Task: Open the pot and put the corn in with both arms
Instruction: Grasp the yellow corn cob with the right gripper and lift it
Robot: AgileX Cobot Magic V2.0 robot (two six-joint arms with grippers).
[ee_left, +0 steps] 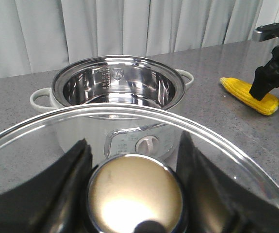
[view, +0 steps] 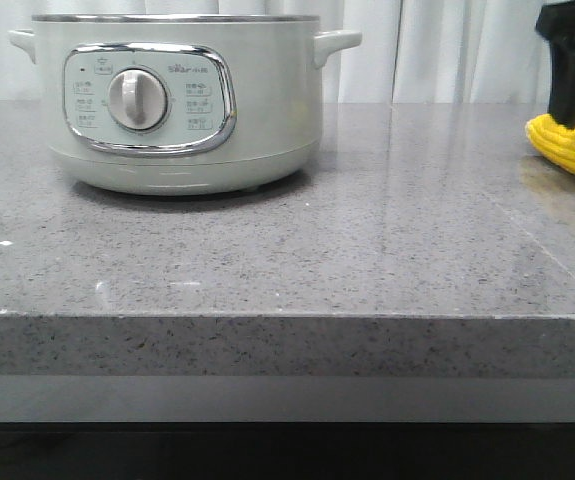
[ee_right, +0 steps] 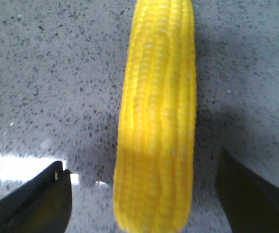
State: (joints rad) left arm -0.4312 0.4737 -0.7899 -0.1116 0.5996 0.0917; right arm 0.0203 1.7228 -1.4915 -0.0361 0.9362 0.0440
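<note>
My right gripper's fingers are still above the yellow corn's lower edge, so it is too early to close. My right gripper comes down first, then closes on the corn.
The pale-green pot (view: 267, 110) stands uncovered at the back left of the counter, and its steel inside shows in the left wrist view (ee_left: 120, 87). My left gripper (ee_left: 133, 145) is shut on the round knob (ee_left: 134, 194) of the glass lid (ee_left: 217, 141) and holds the lid in the air in front of the pot. It is out of the front view. The yellow corn (view: 572, 148) lies on the counter at the far right. My right gripper (view: 572, 100) is low over it, open, one finger on each side of the corn (ee_right: 158, 107) with gaps.
The grey speckled counter (view: 287, 250) ends in a front edge (view: 287, 315). White curtains (view: 447, 50) hang close behind the pot. The right arm (ee_left: 270, 73) stands to the right of the pot.
</note>
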